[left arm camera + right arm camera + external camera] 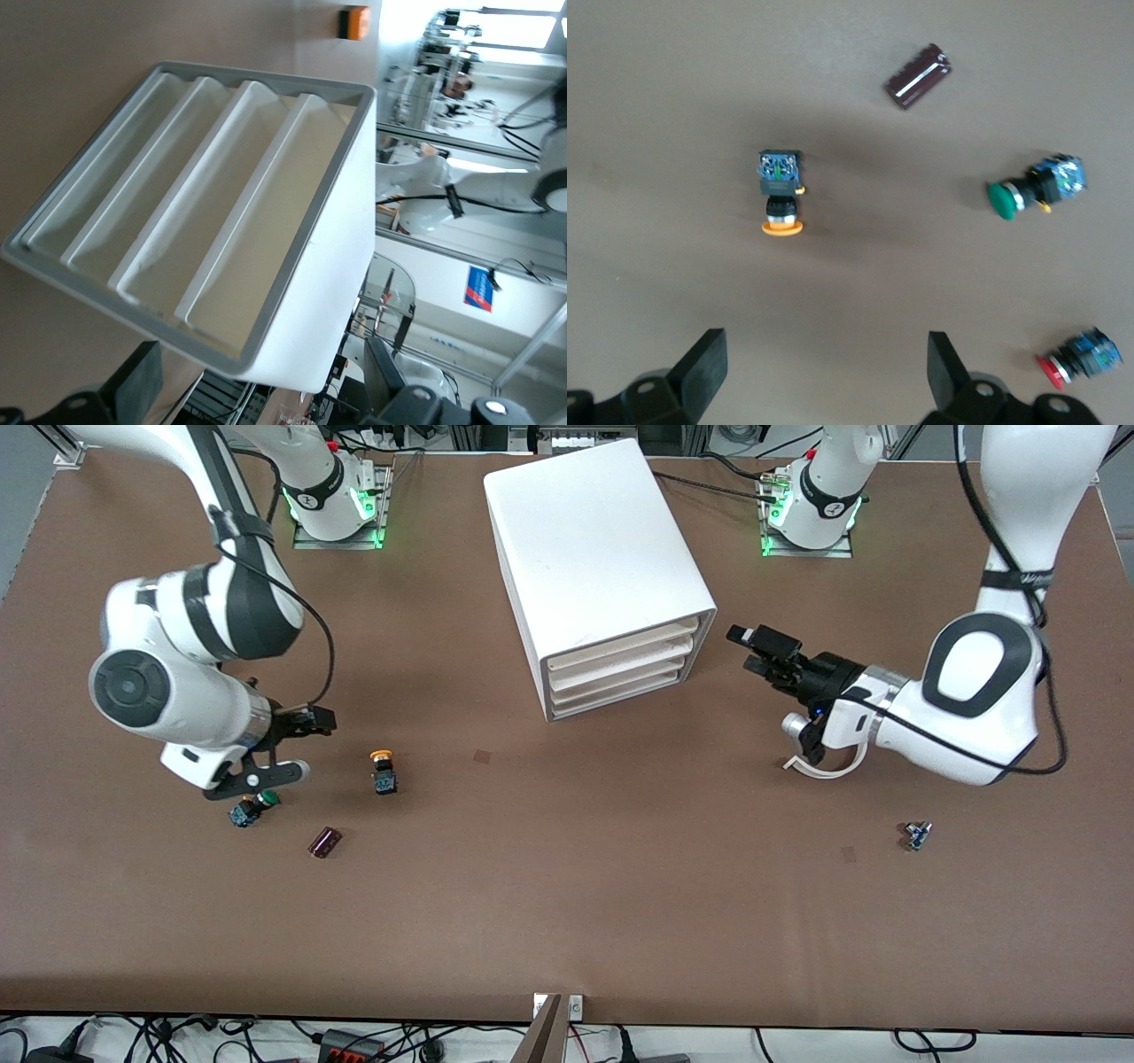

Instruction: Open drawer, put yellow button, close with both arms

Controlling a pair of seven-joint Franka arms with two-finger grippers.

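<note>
I need to take the yellow button with my right gripper next, holding it by its blue-black body (pixel 384 778) behind the cap (pixel 380 755). Then I should put the button in the drawer.
The white cabinet (pixel 594 558) stands at the middle of the table toward the robots' bases. All its drawers are shut, including the top drawer (pixel 620 647), which also shows in the left wrist view (pixel 266 221). My left gripper (pixel 749 652) is open and empty, level with the drawer fronts and a short way in front of them; its fingers (pixel 135 379) frame the cabinet's front. The yellow button (pixel 384 771) lies on the table toward the right arm's end, and shows in the right wrist view (pixel 780 197). My right gripper (pixel 310 746) hovers open and empty beside it (pixel 824 363).
A green-capped button (pixel 252 808) (pixel 1032 188) lies under my right hand, with a red-capped button (pixel 1081 357) close by. A dark cylinder (pixel 324 841) (pixel 919 77) lies nearer to the front camera. A small blue-black part (pixel 917 835) lies toward the left arm's end.
</note>
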